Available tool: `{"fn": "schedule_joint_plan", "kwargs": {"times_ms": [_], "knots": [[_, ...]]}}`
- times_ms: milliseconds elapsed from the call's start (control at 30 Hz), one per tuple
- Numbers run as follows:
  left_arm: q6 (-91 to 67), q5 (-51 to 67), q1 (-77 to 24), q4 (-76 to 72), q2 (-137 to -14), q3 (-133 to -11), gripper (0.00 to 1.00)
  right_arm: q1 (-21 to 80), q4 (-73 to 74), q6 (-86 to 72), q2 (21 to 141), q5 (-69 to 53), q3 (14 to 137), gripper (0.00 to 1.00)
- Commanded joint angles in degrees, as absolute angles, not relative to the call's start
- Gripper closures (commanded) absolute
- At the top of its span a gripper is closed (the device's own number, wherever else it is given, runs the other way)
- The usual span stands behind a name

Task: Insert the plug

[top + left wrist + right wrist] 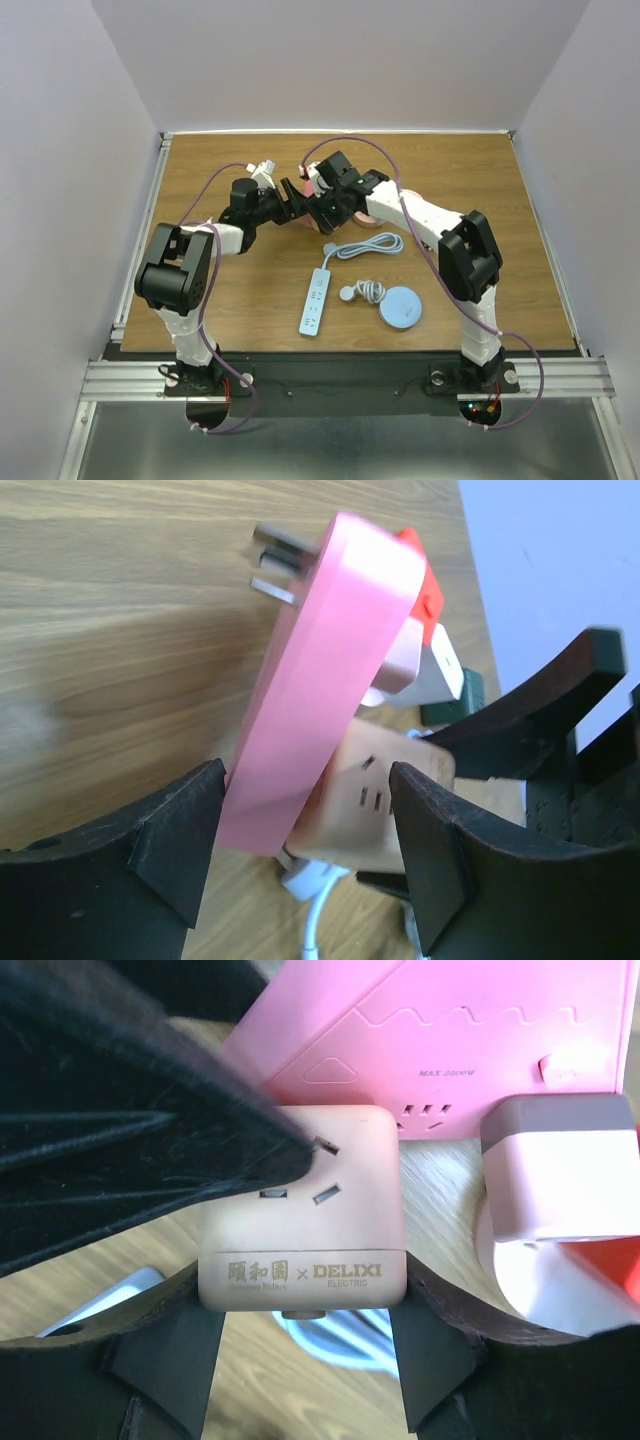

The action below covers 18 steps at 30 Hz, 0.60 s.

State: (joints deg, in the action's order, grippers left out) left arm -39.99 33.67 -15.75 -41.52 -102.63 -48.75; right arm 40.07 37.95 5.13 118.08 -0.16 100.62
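My left gripper pinches the pink adaptor's edge (308,192) (287,748) across its flat sides next, so its slots stay clear to insert the cube.
A flat pink adaptor (320,670) with metal prongs (282,550) at its far end leans against a peach cube socket (300,1220) marked DELIXI, held above the table. My right gripper (300,1305) is shut on the cube's two sides. My left gripper (305,790) spans both: one finger (185,840) touches the pink adaptor, the other (440,860) lies against the cube's socket face. In the top view both grippers, left (296,200) and right (326,205), meet at the table's far middle. A white cord (315,900) lies on the table below the cube.
More adaptors, pink, white and red, sit just beside the cube. Nearer the arms lie a white power strip (315,300), a coiled white cord with plug (362,291), a light blue disc (401,306) and a looped white cable (365,246).
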Motion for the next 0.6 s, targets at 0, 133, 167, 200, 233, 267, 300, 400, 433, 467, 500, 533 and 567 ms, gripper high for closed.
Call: {"fn": "schedule_joint_plan", "kwargs": {"times_ms": [0, 133, 167, 200, 233, 267, 300, 400, 433, 467, 500, 533, 567], "knots": [[-41.0, 39.2, -17.1, -41.0, -98.8, -47.6, 0.22, 38.8, 34.9, 3.3, 112.2, 2.7, 102.0, 1.00], [-40.2, 38.5, -16.8, -41.0, -97.6, -47.5, 0.22, 38.8, 42.4, 2.5, 112.4, 1.2, 103.8, 1.00], [-39.9, 38.3, -16.8, -40.9, -97.3, -47.5, 0.22, 38.8, 43.4, 1.9, 112.2, 1.1, 103.7, 0.99], [-39.8, 38.2, -16.7, -40.8, -97.4, -47.5, 0.22, 38.8, 44.6, 1.8, 112.1, 0.9, 103.2, 1.00], [-39.6, 37.7, -16.5, -40.9, -97.5, -47.5, 0.22, 38.8, 44.9, 1.6, 111.8, 1.0, 102.7, 1.00], [-39.5, 37.6, -16.5, -40.9, -97.6, -47.5, 0.22, 38.8, 45.0, 1.4, 111.6, 1.0, 102.3, 1.00], [-39.3, 37.4, -16.5, -40.8, -97.8, -47.7, 0.22, 38.8, 45.0, 1.2, 111.4, 1.0, 101.7, 1.00], [-38.7, 37.6, -16.4, -40.6, -99.7, -49.0, 0.22, 38.8, 44.9, 0.7, 111.8, 0.4, 101.0, 1.00], [-38.4, 37.6, -16.4, -40.5, -100.5, -49.5, 0.22, 38.8, 45.0, 0.6, 113.0, 0.3, 101.7, 1.00], [-38.1, 37.2, -16.3, -40.4, -101.0, -49.9, 0.22, 38.8, 45.0, 0.5, 113.7, -1.4, 102.2, 1.00], [-38.0, 36.8, -16.3, -40.0, -101.4, -51.0, 0.22, 38.8, 45.2, 0.4, 114.6, -1.5, 102.9, 1.00], [-37.6, 36.4, -16.3, -39.7, -102.6, -51.7, 0.22, 38.8, 45.3, 0.3, 115.5, -2.0, 104.7, 1.00], [-37.5, 36.4, -16.2, -39.6, -103.2, -52.4, 0.22, 38.8, 45.4, 0.2, 117.2, -2.4, 105.6, 1.00]]}}
